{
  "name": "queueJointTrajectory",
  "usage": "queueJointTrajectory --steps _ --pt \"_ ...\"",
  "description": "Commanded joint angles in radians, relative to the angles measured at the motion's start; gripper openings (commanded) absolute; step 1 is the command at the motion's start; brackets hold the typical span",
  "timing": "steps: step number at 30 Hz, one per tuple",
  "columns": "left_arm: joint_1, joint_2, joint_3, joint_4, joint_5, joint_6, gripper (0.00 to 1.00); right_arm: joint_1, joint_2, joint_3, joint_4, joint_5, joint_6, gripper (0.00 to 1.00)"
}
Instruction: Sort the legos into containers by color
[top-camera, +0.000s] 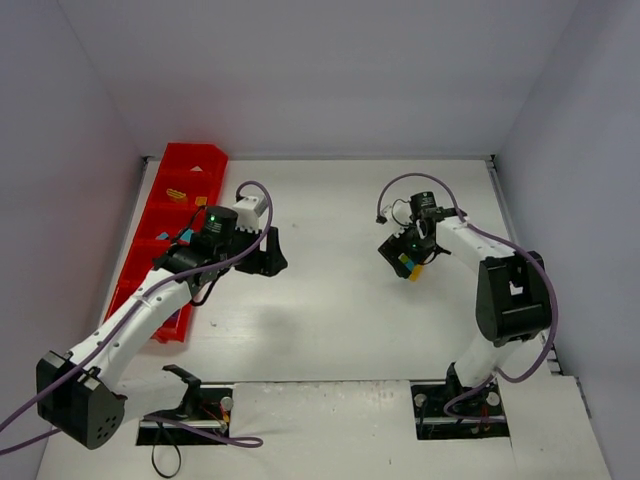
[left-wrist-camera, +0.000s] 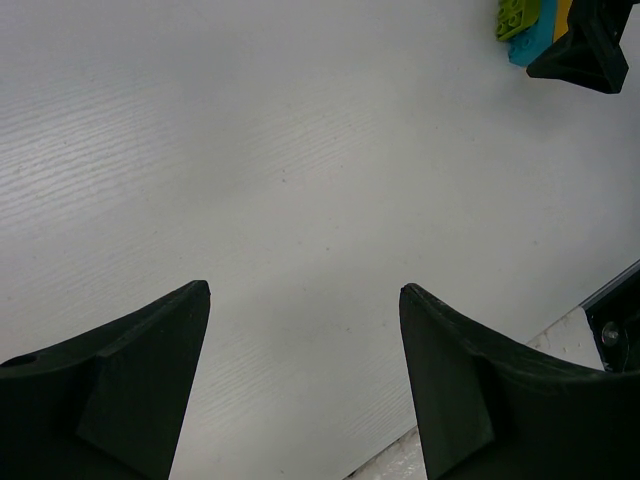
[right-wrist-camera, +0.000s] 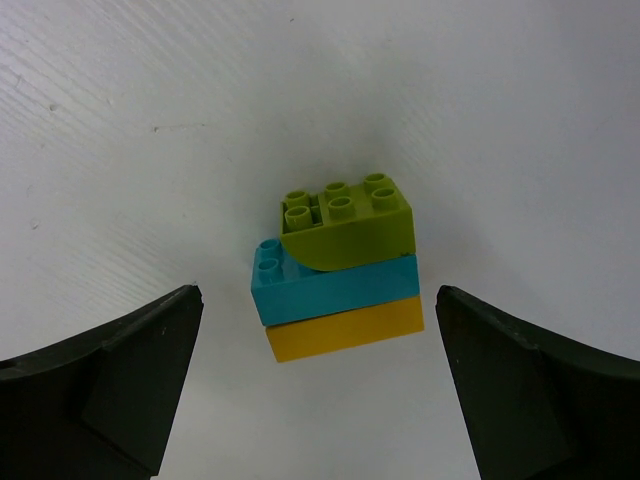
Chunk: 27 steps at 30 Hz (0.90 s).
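My right gripper's fingers stop short of the stack's (top-camera: 410, 265) (right-wrist-camera: 340, 280) sides, so it is too early to close on it. The gripper should move down about 3 cm and back toward my base about 1 cm next.
Three legos lie joined on their side on the white table: a lime green brick (right-wrist-camera: 347, 223), then a teal one (right-wrist-camera: 335, 286), then a yellow one (right-wrist-camera: 345, 330). The stack (top-camera: 410, 265) lies just beyond the fingertips of my right gripper (right-wrist-camera: 318, 292), which is open, with room to spare on each side. The left wrist view shows the stack (left-wrist-camera: 525, 25) far off at the top right. My left gripper (left-wrist-camera: 304, 286) is open over bare table, holding nothing, and sits right of the red containers tray (top-camera: 196, 153). A yellow-orange brick (top-camera: 177, 194) and a teal brick (top-camera: 186, 237) lie in the tray.
The red tray runs along the table's left edge, partly hidden under my left arm (top-camera: 150, 300). Grey walls close the table at the back and sides. Both arm bases (top-camera: 460, 405) are bolted at the near edge.
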Motion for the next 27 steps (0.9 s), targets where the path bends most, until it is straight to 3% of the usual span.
queueJointTrajectory --steps 1,16,22,27 --pt "-0.003 0.001 0.030 0.058 -0.002 0.015 0.70 -0.003 0.027 0.015 -0.004 -0.010 -0.022 1.00" --pt "-0.004 0.005 0.027 0.057 0.001 0.018 0.70 -0.006 0.077 -0.009 0.000 0.021 -0.007 0.98" --pt "-0.003 0.014 0.028 0.058 0.007 0.017 0.70 -0.005 0.060 -0.046 0.011 0.045 0.010 0.82" --pt "-0.003 0.013 0.028 0.057 0.006 0.017 0.70 -0.003 0.038 -0.038 0.019 0.050 0.012 0.54"
